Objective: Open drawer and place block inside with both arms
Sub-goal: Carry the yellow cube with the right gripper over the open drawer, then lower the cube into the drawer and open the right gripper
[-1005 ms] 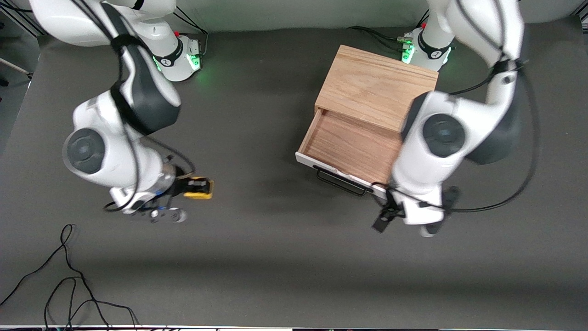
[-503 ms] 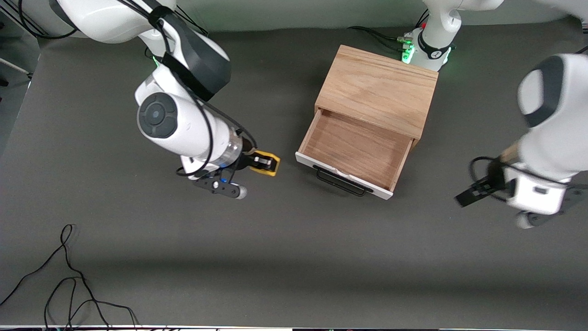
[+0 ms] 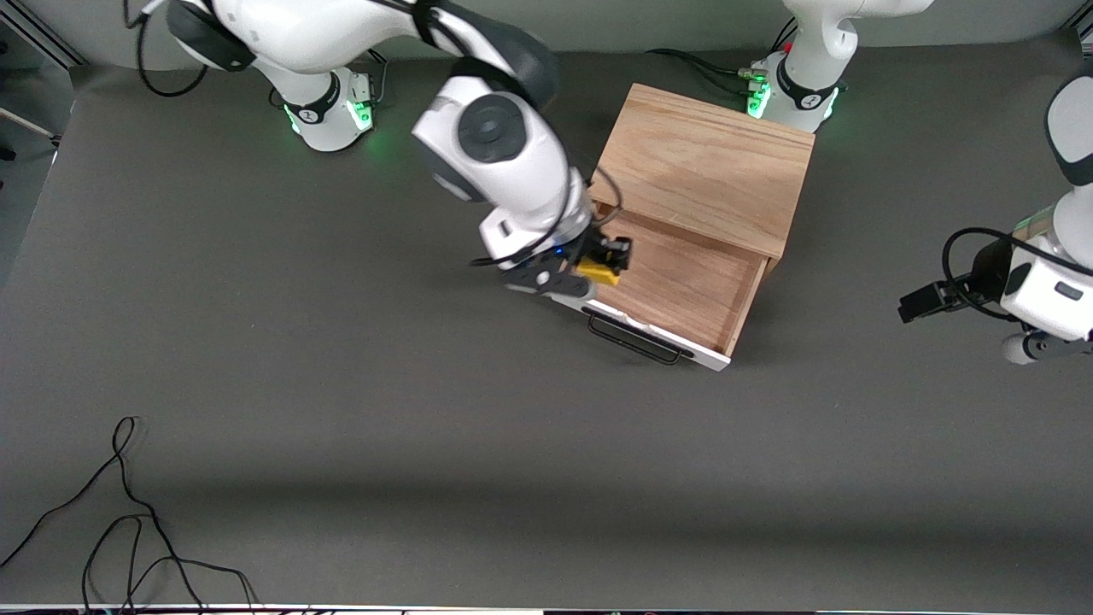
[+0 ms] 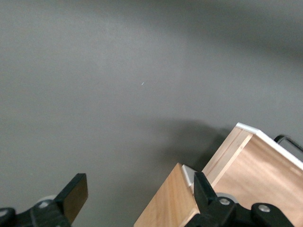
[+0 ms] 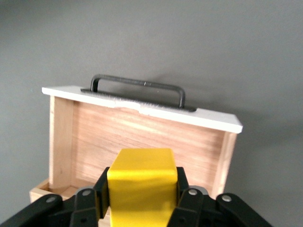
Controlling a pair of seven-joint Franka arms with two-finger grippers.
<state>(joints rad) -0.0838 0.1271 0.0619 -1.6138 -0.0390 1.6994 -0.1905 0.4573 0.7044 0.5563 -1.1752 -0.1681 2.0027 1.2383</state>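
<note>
My right gripper holds the yellow block high above the drawer's wooden bottom. It needs to lower the block farther in before it opens.
The drawer is pulled out of the light oak cabinet, its white front panel and black bar handle toward the front camera. My right gripper is shut on the yellow block and holds it over the open drawer, near the corner at the right arm's end. In the right wrist view the block sits between the fingers above the drawer's wooden floor. My left gripper is open and empty over the bare table, off the cabinet toward the left arm's end; its wrist view shows the cabinet's corner.
Black cables lie on the grey table near the front camera at the right arm's end. The two green-lit arm bases stand along the table's edge farthest from the front camera.
My right gripper has carried the block from the table to over the open drawer. My left arm has drawn away from the drawer front toward its own end of the table.
</note>
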